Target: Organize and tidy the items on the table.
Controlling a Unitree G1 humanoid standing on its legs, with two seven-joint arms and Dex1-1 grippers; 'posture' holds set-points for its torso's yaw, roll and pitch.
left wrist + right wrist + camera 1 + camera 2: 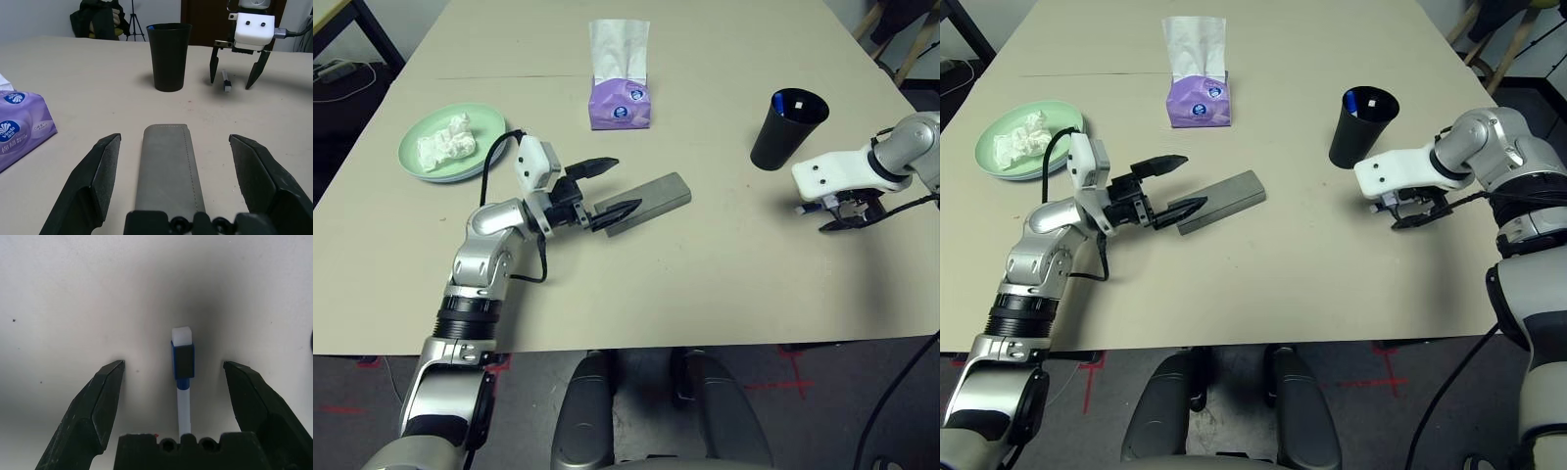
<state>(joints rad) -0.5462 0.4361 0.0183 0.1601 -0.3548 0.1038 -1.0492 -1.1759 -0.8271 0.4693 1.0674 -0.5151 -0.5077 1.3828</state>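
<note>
The pen's blue cap [183,360] is level with my right gripper's fingers, one on each side, so my right gripper should close on it.
My left gripper [623,186] stands open low over the table [705,274], its fingers either side of the near end of the grey glasses case [656,197], which lies flat between them [166,161]. To the right, my right gripper [845,215] points down at the table, open, with a white blue-capped pen [182,363] lying between its fingers and touching neither. A black cup [787,129] stands just behind it, with something white and blue inside. The purple tissue box [621,103] stands at the back centre. A crumpled white tissue [445,145] lies on a pale green plate [492,119] at the left.
The table's near edge runs just in front of my arms. Off the back left corner is a dark-legged side table [372,29] with cables on the floor. Wooden chair legs [911,49] stand off the back right corner.
</note>
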